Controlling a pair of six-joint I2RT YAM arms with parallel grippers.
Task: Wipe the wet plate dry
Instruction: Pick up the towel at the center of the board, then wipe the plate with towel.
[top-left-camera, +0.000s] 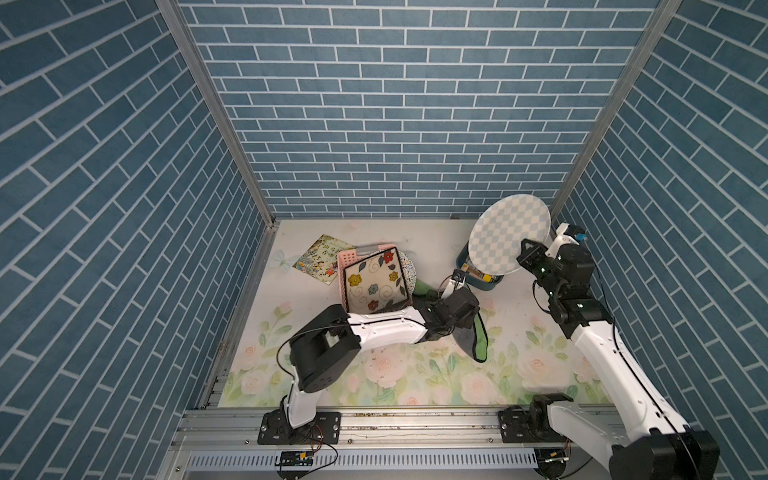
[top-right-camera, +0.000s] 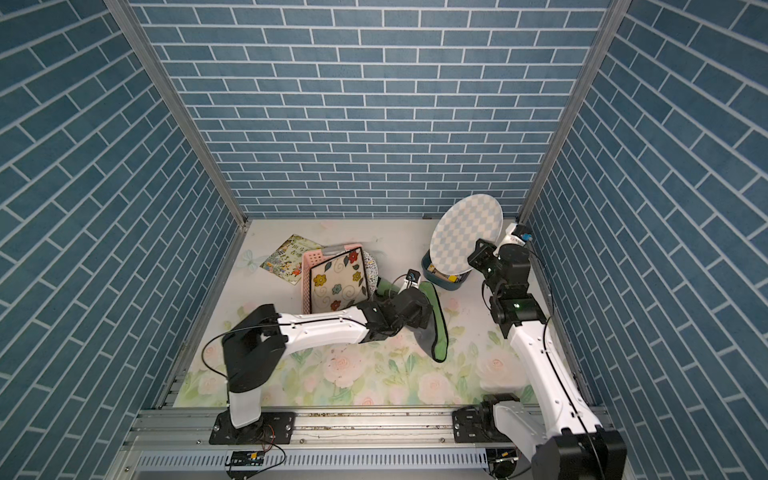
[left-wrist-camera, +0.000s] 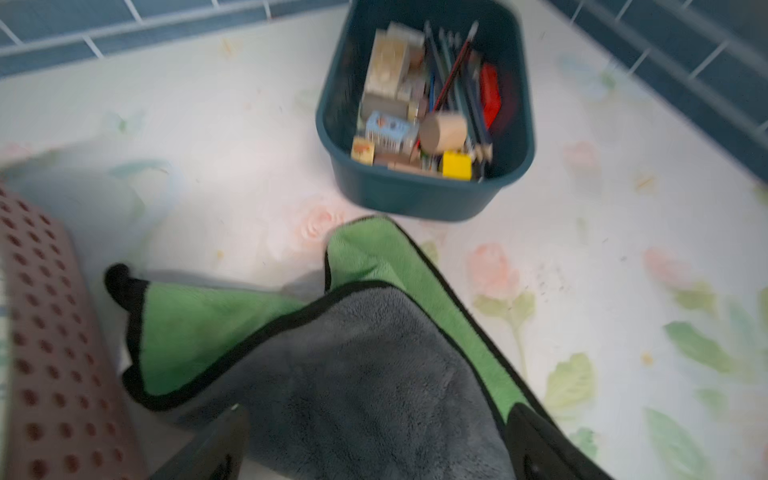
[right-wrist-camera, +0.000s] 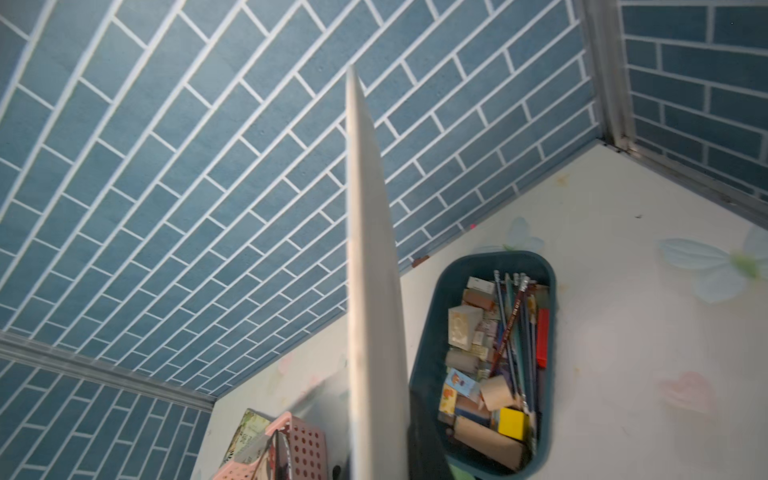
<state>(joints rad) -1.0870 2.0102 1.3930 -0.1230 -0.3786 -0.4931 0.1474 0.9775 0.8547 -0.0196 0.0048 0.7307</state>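
Note:
My left gripper picks up the cloth by its grey part (top-left-camera: 464, 340) next, leaving the green part free to wipe the plate (top-left-camera: 509, 232) dry.
The plate (top-left-camera: 509, 232) (top-right-camera: 463, 232) is round with a pale blue and white check pattern. It is raised on edge over the back right corner, and my right gripper (top-left-camera: 524, 249) (top-right-camera: 478, 249) is shut on its lower rim. The right wrist view shows the plate (right-wrist-camera: 370, 291) edge-on, running up from the gripper (right-wrist-camera: 376, 469). A grey and green cloth (top-left-camera: 478, 340) (top-right-camera: 438, 328) (left-wrist-camera: 353, 353) lies crumpled on the table's middle. My left gripper (left-wrist-camera: 374, 449) hangs open right over it, its fingers (left-wrist-camera: 216, 449) spread to either side of the grey part.
A teal bin (top-left-camera: 482, 282) (left-wrist-camera: 415, 199) (right-wrist-camera: 428, 374) of pencils and blocks stands under the raised plate. A pink basket (top-left-camera: 347, 266) (top-right-camera: 309, 266) holding a flowered square dish sits left of the cloth, with a picture book (top-left-camera: 320, 257) behind it. Blue walls close three sides.

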